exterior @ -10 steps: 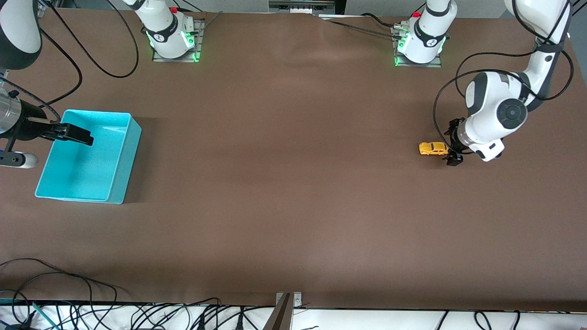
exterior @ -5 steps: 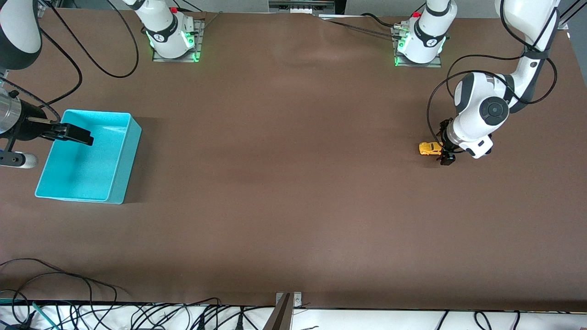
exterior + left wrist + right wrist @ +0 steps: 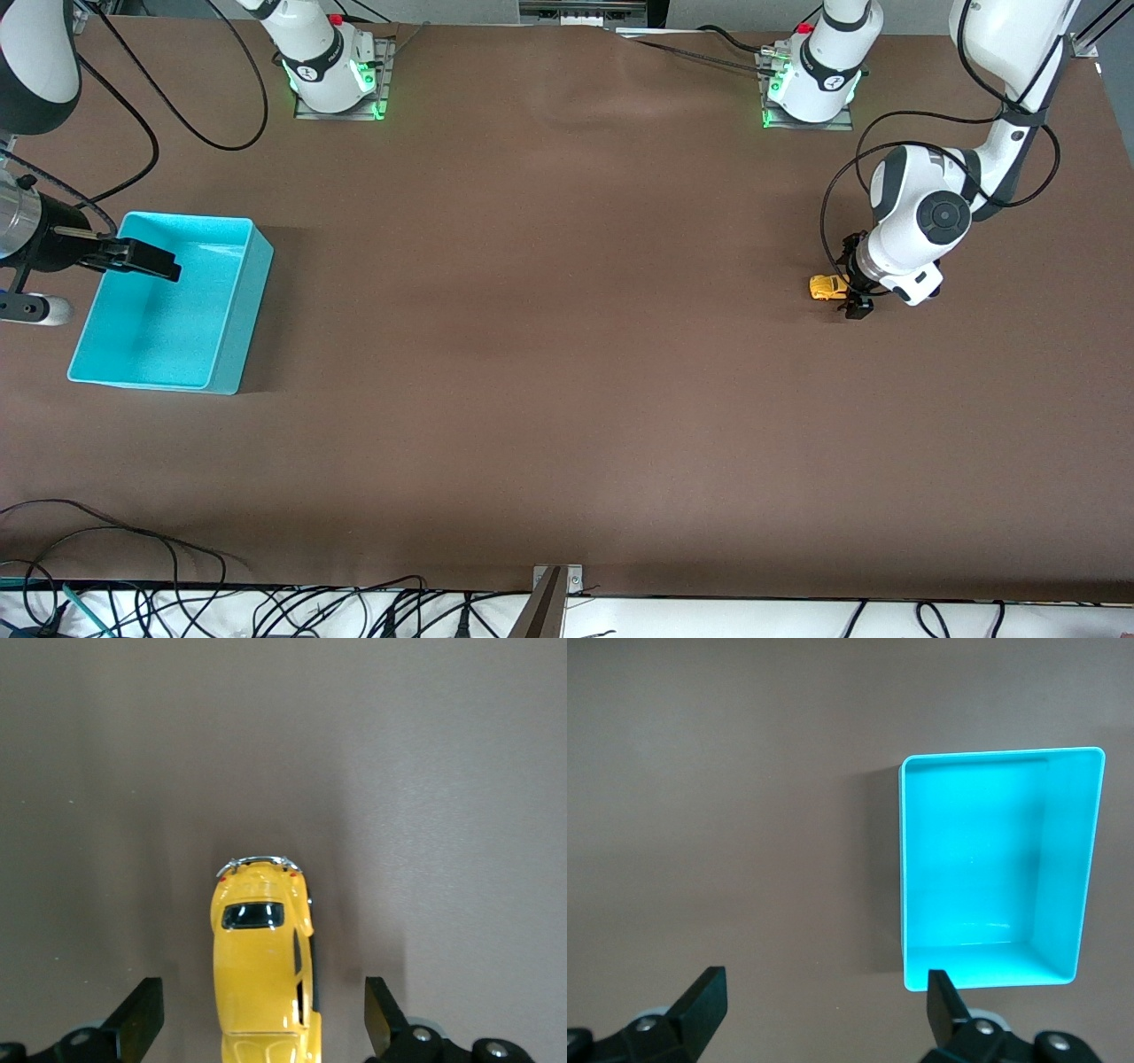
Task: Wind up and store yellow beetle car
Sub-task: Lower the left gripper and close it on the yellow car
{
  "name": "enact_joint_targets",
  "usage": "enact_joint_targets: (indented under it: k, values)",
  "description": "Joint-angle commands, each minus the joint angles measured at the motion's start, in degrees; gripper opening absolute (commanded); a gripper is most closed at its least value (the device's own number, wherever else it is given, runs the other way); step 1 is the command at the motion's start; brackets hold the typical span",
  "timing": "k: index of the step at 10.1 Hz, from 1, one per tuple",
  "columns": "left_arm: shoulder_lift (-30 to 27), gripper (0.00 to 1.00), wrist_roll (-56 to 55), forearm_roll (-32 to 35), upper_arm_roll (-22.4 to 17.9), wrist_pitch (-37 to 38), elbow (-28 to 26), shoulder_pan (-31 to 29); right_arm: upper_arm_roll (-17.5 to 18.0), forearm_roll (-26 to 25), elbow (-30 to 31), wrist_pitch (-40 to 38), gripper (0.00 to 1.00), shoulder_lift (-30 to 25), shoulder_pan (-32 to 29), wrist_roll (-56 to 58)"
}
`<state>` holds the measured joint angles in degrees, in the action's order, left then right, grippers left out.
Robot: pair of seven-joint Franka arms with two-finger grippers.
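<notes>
My left gripper's fingers are on either side of the yellow beetle car's body [image 3: 825, 287] [image 3: 259, 979], so my left gripper closes on the car next.
The yellow beetle car [image 3: 827, 287] stands on the brown table toward the left arm's end. My left gripper [image 3: 854, 284] is low over it and open. In the left wrist view the car [image 3: 261, 948] lies lengthwise between the two black fingertips [image 3: 142, 1017], with a gap on each side; my left gripper [image 3: 261, 1028] does not touch it. The turquoise bin [image 3: 168, 310] stands empty toward the right arm's end. My right gripper [image 3: 142, 259] hangs open and empty over the bin's outer edge and waits. The right wrist view shows the bin [image 3: 992, 859] beside my right gripper [image 3: 824, 1005].
The arm bases [image 3: 332, 71] with green lights stand along the table's edge farthest from the front camera. Black cables [image 3: 177, 602] and a metal bracket [image 3: 551, 594] lie along the nearest edge. Bare brown table lies between the car and the bin.
My left gripper has moved down and toward the car, so its open fingers now straddle the car's end. The car, the bin and the right arm have not moved.
</notes>
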<state>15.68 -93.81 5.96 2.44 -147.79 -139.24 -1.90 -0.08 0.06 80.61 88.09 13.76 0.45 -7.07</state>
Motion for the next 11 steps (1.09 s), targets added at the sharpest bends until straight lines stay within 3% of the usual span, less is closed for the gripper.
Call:
enact_joint_targets:
  k: [1,7,11]
  values:
    - [-0.6,0.88,-1.5,1.8,0.0,-1.0,-1.0,-0.3,0.0,0.7,0.4,-0.1,1.0,-0.4,0.2,-0.9]
    - [-0.8,0.04,-1.9,1.7,0.0,-0.7,-0.7,-0.3,0.0,0.7,0.4,-0.2,1.0,-0.4,0.2,-0.9]
    - [-0.2,0.0,-5.4,1.6,-0.1,-0.8,-0.4,-1.1,0.0,0.7,0.4,-0.2,1.0,-0.4,0.2,-0.8]
